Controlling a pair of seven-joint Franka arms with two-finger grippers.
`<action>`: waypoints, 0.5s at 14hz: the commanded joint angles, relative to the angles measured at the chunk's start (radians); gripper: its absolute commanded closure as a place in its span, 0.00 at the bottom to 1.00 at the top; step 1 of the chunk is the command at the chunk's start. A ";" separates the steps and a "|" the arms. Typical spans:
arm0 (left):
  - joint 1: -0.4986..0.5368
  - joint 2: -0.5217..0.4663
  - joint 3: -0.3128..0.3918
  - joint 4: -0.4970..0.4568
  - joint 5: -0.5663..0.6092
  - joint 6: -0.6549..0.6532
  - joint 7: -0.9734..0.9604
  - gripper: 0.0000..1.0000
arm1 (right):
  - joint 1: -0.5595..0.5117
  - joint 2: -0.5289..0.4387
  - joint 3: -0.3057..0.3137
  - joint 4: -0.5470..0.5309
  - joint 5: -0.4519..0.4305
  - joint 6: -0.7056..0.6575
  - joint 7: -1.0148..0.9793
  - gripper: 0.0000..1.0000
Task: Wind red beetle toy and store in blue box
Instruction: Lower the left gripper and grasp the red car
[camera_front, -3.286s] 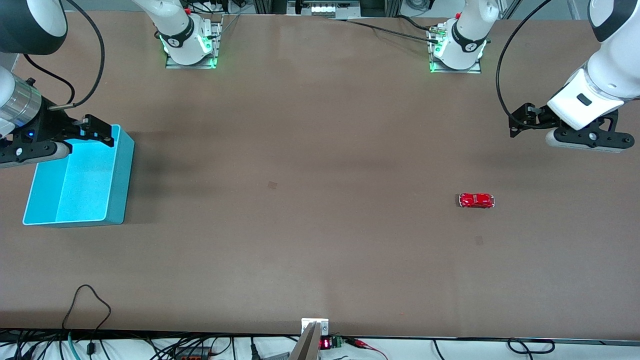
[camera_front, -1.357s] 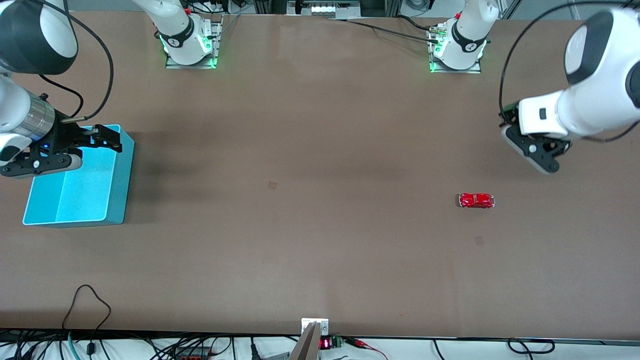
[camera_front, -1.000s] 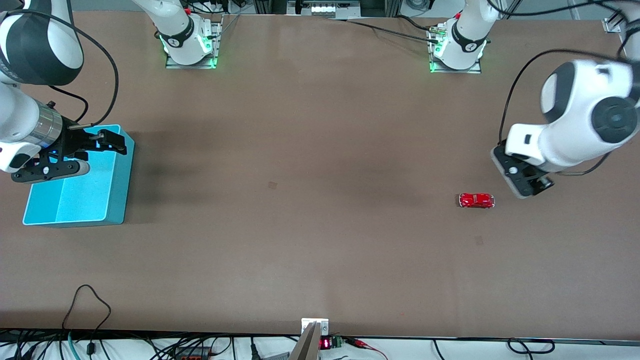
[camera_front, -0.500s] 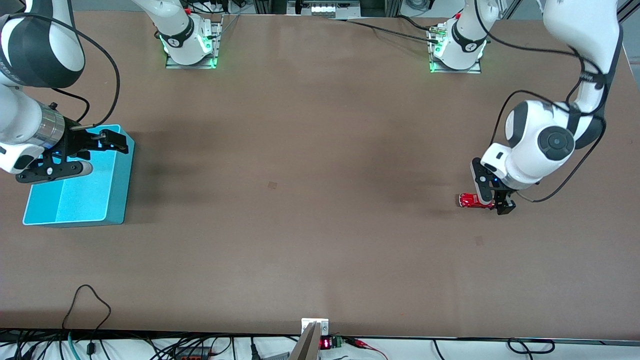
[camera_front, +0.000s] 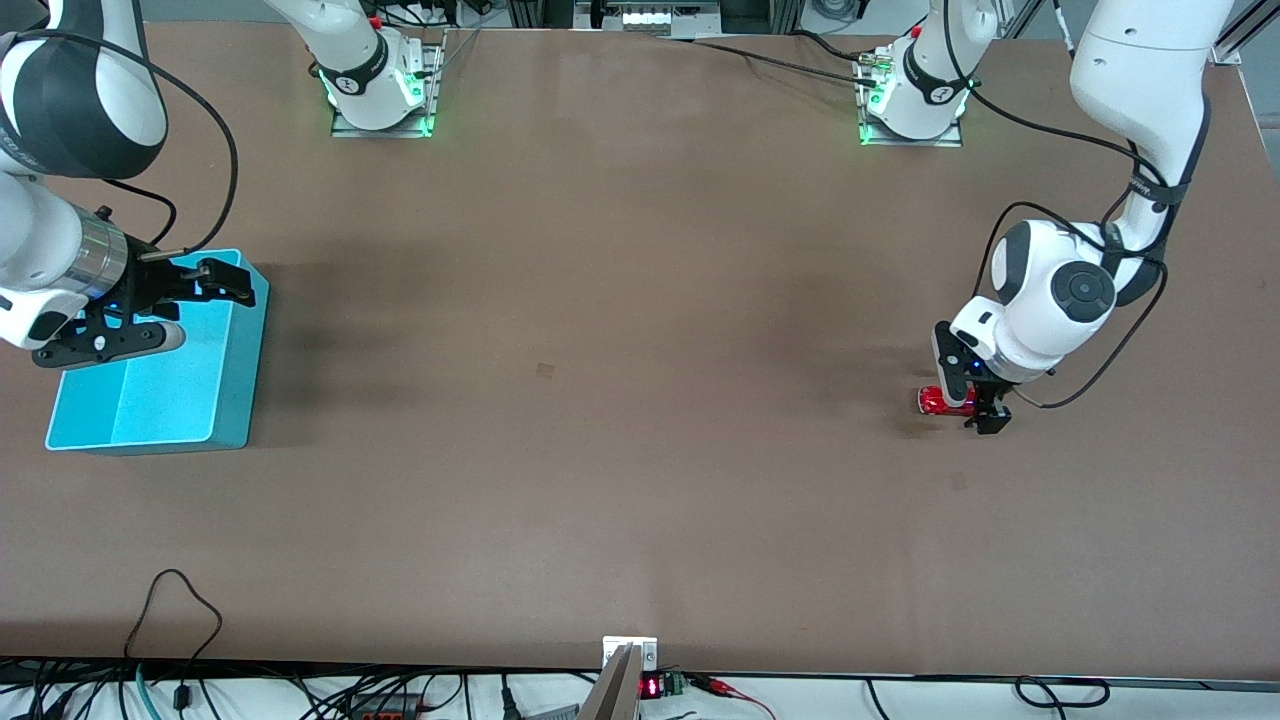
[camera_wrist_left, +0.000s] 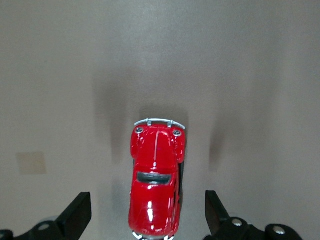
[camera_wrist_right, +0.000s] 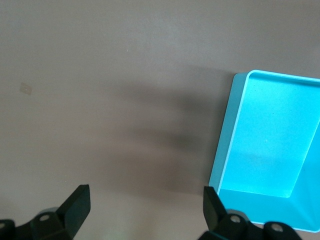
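My left gripper's fingers are beside the red beetle toy's rear body (camera_wrist_left: 154, 212), so it is now time for my left gripper to close on the toy.
The red beetle toy (camera_front: 937, 400) stands on the brown table toward the left arm's end. My left gripper (camera_front: 975, 400) is low over it, open, one finger on each side of the car with gaps. In the left wrist view the toy (camera_wrist_left: 156, 180) lies between the wide-open fingers (camera_wrist_left: 77, 215), untouched. The blue box (camera_front: 215, 400) stands at the right arm's end of the table. My right gripper (camera_front: 180, 300) hangs open and empty over the box's farther part. The right wrist view shows the blue box (camera_wrist_right: 225, 150) and bare table between its open fingers.
The arm bases (camera_front: 380, 95) stand along the table's farthest edge. A small square mark (camera_front: 545, 370) is on the tabletop near the middle. Cables (camera_front: 170, 600) hang at the edge nearest the camera.
My left arm has swung down from high at its end of the table onto the toy, and its open fingers now straddle it. My right gripper shifted slightly over the box.
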 joint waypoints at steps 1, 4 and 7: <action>0.003 0.009 -0.003 -0.002 0.012 0.018 0.020 0.06 | -0.005 -0.005 -0.001 -0.002 0.025 -0.010 -0.007 0.00; 0.003 0.012 -0.001 -0.002 0.010 0.017 0.019 0.59 | -0.007 -0.005 -0.001 -0.004 0.047 -0.029 -0.005 0.00; 0.009 0.014 -0.003 -0.002 0.010 0.014 0.020 0.79 | -0.007 -0.005 -0.004 -0.004 0.049 -0.030 -0.004 0.00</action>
